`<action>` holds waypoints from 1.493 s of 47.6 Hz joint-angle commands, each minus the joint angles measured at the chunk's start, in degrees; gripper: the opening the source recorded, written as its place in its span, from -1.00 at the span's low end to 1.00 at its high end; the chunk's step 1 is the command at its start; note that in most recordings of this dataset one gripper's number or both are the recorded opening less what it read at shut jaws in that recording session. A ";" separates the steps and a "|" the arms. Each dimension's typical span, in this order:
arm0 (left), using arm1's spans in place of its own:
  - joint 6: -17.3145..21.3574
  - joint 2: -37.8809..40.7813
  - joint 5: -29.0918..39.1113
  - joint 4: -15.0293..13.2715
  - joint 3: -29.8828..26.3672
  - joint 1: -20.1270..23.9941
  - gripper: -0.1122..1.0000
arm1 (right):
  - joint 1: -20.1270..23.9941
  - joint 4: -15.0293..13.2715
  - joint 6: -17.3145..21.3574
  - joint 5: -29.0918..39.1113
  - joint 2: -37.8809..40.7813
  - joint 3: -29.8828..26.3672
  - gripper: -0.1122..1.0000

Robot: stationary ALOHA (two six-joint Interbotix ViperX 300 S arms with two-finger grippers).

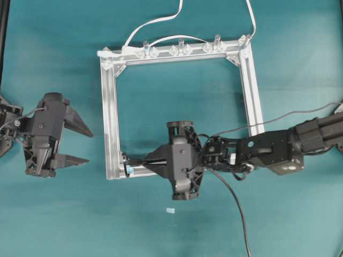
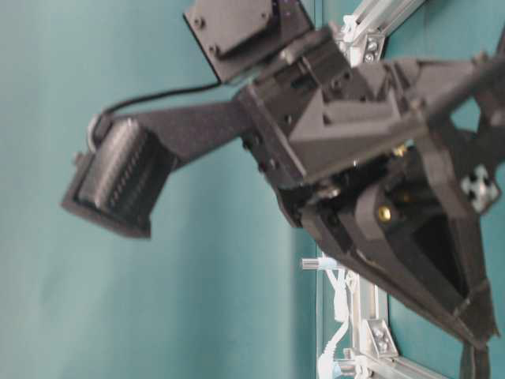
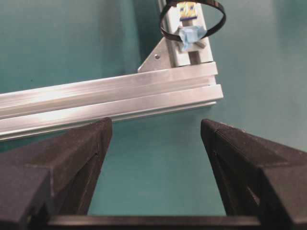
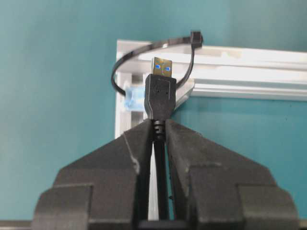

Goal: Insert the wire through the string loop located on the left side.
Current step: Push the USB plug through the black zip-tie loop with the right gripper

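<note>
My left gripper grabs the black USB plug by its metal-tipped end (image 1: pixel 127 159) next. My right gripper crowds the cable behind the string loop.
My right gripper (image 4: pixel 159 127) is shut on the wire (image 4: pixel 160 93) just behind its black USB plug. The metallic tip points at the string loop (image 4: pixel 114 74), a thin dark ring with a pale blue tab (image 4: pixel 132 101) on the aluminium frame's corner. In the left wrist view the plug tip (image 3: pixel 188 8) shows framed inside the string loop (image 3: pixel 224 19). How far it reaches through I cannot tell. Overhead, the right gripper (image 1: pixel 144 163) sits at the frame's near-left corner by the loop (image 1: pixel 127 161). My left gripper (image 1: pixel 84 143) stands open outside the frame, with nothing between its fingers (image 3: pixel 91 143).
A square aluminium frame (image 1: pixel 110 107) lies on the teal table. Clear clips (image 1: pixel 179 49) and white cables (image 1: pixel 155 22) line its far bar. The wire's slack (image 1: pixel 238 209) trails toward the near edge. A small pale scrap (image 1: pixel 170 210) lies on the cloth.
</note>
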 commanded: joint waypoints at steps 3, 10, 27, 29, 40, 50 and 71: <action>-0.26 -0.70 -0.26 0.00 -0.09 -0.53 0.65 | -0.26 -0.18 -0.09 0.70 0.00 -2.99 -0.59; -0.26 -2.02 -0.18 0.00 0.62 -0.53 0.65 | -0.44 -0.18 -0.09 1.41 1.32 -4.83 -0.59; -0.26 -6.42 -0.18 0.00 2.81 -0.53 0.65 | -1.49 -0.18 -0.09 1.49 3.52 -8.26 -0.59; -0.26 -6.77 -0.18 0.00 2.99 -0.53 0.65 | -1.58 -0.18 -0.09 1.58 3.69 -8.53 -0.59; -0.18 -7.56 0.18 0.00 3.43 -0.53 0.65 | -1.93 -0.18 -0.09 2.72 4.31 -9.93 -0.59; -0.18 -7.56 0.18 0.00 3.69 -0.53 0.65 | -1.93 -0.53 -0.09 2.81 4.39 -9.93 -0.59; -1.14 -6.15 -0.26 0.00 2.11 -1.05 0.65 | -1.93 -0.62 -0.09 2.81 4.39 -9.93 -0.59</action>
